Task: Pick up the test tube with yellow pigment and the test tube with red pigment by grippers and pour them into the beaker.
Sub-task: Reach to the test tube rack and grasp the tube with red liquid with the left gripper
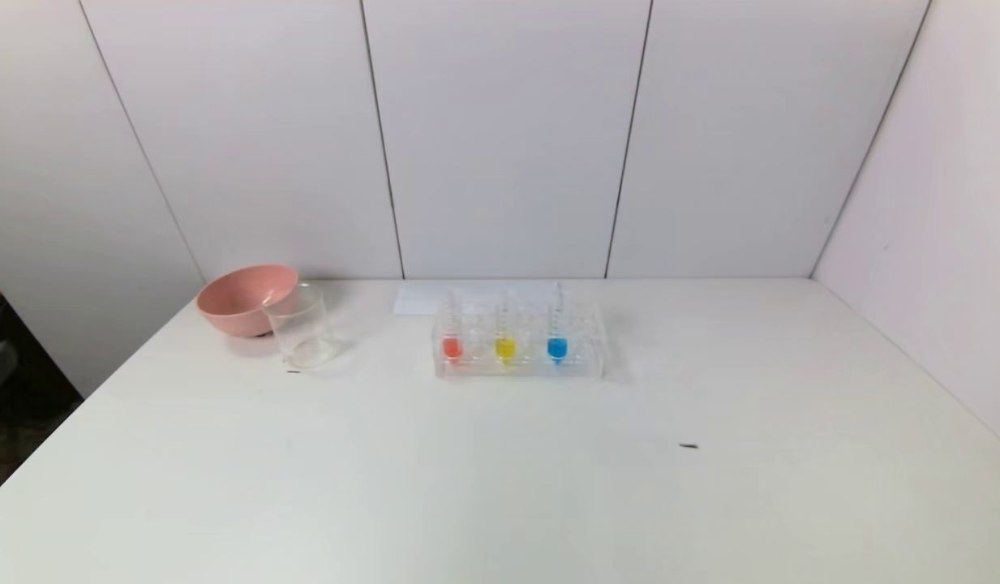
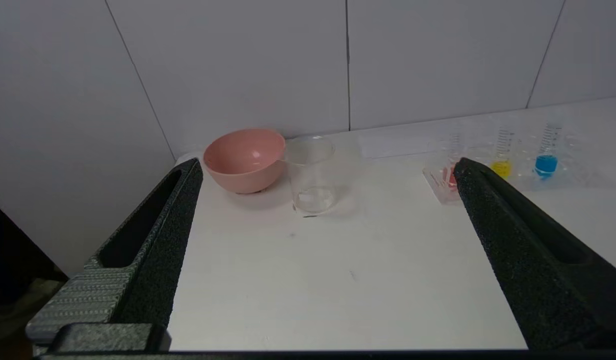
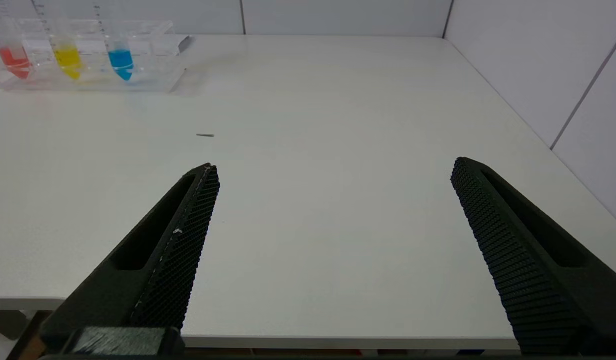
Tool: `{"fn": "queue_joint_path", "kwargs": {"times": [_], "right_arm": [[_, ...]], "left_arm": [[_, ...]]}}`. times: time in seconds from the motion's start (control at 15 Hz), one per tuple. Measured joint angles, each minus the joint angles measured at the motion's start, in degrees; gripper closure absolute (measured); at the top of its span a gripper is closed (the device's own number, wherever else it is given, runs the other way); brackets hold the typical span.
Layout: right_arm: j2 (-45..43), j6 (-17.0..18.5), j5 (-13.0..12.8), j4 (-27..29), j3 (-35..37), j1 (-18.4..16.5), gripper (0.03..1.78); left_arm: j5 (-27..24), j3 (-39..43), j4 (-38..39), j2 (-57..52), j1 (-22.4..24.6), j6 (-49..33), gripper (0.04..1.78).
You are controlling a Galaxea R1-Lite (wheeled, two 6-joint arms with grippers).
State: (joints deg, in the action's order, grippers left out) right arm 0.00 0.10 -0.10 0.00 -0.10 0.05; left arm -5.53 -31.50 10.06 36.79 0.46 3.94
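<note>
The left gripper will reach the red-pigment tube and grab its upper part under the tube's rim, because the clear rack closes around the tube's lower end.
The red-pigment tube, the yellow-pigment tube and a blue-tipped tube stand upright in a clear rack at the table's middle back. The clear beaker stands left of the rack, in front of the pink bowl. Neither gripper shows in the head view. My left gripper is open and empty at the table's near left edge, facing the beaker. My right gripper is open and empty at the near right edge, far from the yellow tube and red tube.
A pink bowl sits at the back left, touching the beaker's far side. A white sheet of paper lies behind the rack. White wall panels close the back and the right side. A small dark speck lies on the white table.
</note>
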Motion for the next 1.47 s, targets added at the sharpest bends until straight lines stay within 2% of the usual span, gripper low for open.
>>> {"fn": "queue_joint_path", "kwargs": {"times": [0.6,0.73,0.93,1.27,1.47], "right_arm": [[0.00,0.00,0.00,0.00,0.00,0.00,0.11],[0.00,0.00,0.00,0.00,0.00,0.00,0.11],[0.00,0.00,0.00,0.00,0.00,0.02,0.11],[0.00,0.00,0.00,0.00,0.00,0.02,0.11],[0.00,0.00,0.00,0.00,0.00,0.02,0.11]], "left_arm": [[-1.85,-9.79,19.43,29.44,-0.71,0.00,0.06],[-1.90,-11.74,21.53,34.12,-1.34,0.00,0.06],[-1.95,-12.62,25.80,39.61,-2.58,-0.33,0.06],[-1.99,-12.46,28.11,46.09,-3.24,-1.74,0.06],[-1.85,-11.76,32.17,50.01,-5.53,-4.38,0.06]]}}
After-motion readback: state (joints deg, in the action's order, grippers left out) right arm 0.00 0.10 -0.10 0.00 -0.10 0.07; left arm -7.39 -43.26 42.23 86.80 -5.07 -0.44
